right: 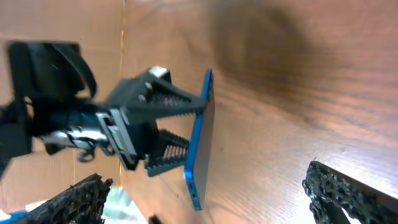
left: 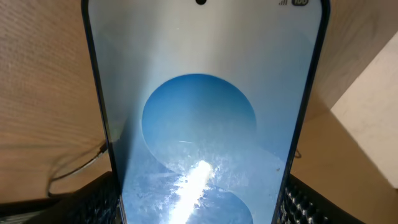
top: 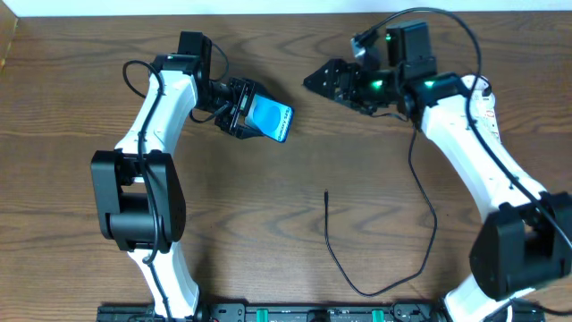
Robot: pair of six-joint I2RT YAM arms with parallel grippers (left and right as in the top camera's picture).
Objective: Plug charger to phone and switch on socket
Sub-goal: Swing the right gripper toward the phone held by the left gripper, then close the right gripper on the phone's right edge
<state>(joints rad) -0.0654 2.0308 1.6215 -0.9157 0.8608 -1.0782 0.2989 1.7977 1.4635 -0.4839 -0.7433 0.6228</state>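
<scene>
I will next pinch the phone (top: 271,119) across its screen and back with my right gripper, so my left gripper can regrip it to plug in the charger.
The phone (top: 271,119), its blue screen lit, hangs above the table with my left gripper (top: 243,109) shut on its long edges. It fills the left wrist view as the phone (left: 199,112), between the black fingers (left: 93,202). My right gripper (top: 326,79) is open to the phone's right, holding nothing. Its camera sees the phone (right: 202,124) edge-on, port end down. The charger (top: 422,192) is a thin black cable lying in a loop on the table, its plug tip (top: 326,193) free below the phone. A white piece with red marks (top: 489,105), probably the socket, shows beside my right forearm.
The wooden table (top: 80,259) carries both arm bases near the front edge. A black rail (top: 295,313) runs along the front edge. A pale flat surface (left: 373,93) shows at the right of the left wrist view.
</scene>
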